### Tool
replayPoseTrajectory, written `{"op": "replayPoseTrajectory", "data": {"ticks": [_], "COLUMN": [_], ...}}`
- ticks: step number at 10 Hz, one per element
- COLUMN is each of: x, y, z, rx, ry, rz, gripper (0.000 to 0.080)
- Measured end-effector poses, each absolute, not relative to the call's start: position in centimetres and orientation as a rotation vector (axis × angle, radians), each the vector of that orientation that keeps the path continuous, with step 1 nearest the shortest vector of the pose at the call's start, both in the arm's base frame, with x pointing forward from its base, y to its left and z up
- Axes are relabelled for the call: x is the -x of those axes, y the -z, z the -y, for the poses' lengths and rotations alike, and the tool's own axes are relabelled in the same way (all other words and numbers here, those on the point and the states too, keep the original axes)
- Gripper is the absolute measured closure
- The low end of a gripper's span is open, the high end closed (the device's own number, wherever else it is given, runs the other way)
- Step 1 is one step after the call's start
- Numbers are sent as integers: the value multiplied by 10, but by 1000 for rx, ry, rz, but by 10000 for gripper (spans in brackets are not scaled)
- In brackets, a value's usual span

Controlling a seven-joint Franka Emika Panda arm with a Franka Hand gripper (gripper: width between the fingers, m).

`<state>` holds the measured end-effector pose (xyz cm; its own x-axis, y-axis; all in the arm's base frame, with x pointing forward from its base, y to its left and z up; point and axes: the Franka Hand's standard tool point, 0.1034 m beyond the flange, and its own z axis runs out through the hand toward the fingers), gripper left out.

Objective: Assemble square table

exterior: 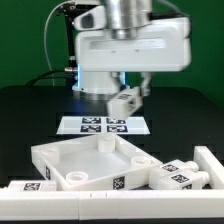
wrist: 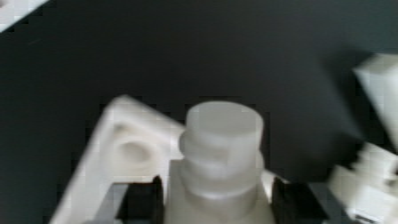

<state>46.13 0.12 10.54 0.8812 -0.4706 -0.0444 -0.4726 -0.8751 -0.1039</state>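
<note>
I need to keep holding the held white leg [exterior: 124,101] [wrist: 221,150] with my gripper. The leg is high above the black table, so I should move it about 15 cm across to my right and lower it about 9 cm first, then let go.
The white square tabletop [exterior: 90,160] lies on the black table, tray side up, with round sockets at its corners. One corner with its socket [wrist: 128,152] shows in the wrist view. My gripper [exterior: 125,100] is above the table, beyond the tabletop, shut on a short white leg [exterior: 124,101] that carries a tag. In the wrist view the leg [wrist: 221,150] stands out between the dark fingers [wrist: 128,200], its round end pointing away. Further tagged legs [exterior: 175,177] lie by the tabletop at the exterior view's right.
The marker board [exterior: 103,125] lies flat behind the tabletop. A long white bar [exterior: 40,190] runs along the front edge. Another white bar [exterior: 212,170] stands at the exterior view's right edge.
</note>
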Motion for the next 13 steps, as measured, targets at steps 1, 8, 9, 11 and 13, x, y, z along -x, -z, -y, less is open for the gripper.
{"op": "replayPoseTrajectory", "data": {"ticks": [1, 8, 9, 11, 13], "x": [-451, -406, -394, -372, -368], "y": [-96, -72, -68, -44, -22], "z": [21, 78, 106, 135, 139], "rx": [2963, 3034, 3073, 3150, 3181], "ry": [19, 60, 91, 129, 113], "rz": [-716, -541, -452, -398, -390], "gripper": [514, 514, 514, 514, 514]}}
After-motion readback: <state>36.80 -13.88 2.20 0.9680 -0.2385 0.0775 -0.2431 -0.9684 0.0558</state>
